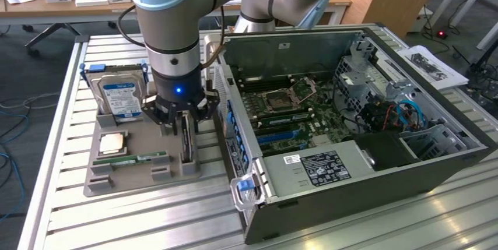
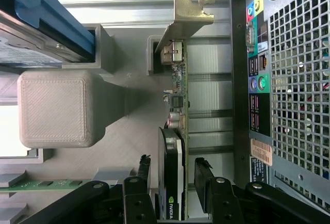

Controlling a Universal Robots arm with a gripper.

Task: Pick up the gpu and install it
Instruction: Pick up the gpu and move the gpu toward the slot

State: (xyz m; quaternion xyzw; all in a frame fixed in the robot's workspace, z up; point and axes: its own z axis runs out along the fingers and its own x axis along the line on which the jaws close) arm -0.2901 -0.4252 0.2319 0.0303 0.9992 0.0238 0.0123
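I should next use my gripper to grab the GPU across its flat black cooler to install the GPU. Components stick out from the board near the metal bracket.
The gpu is a thin dark card standing on edge in a slot at the exterior view's right side of the grey holder tray. My gripper hangs straight down over it. In the wrist view the gpu runs lengthwise, with its metal end bracket at the far end and its black cooler between my fingers. The gripper is open and straddles the card, one black finger on each side. A narrow gap shows between each finger and the card.
The tray also holds a silver hard drive, a green memory stick and a square chip. The open computer case, motherboard exposed, lies close beside the tray at the exterior view's right. All rests on a slatted metal table.
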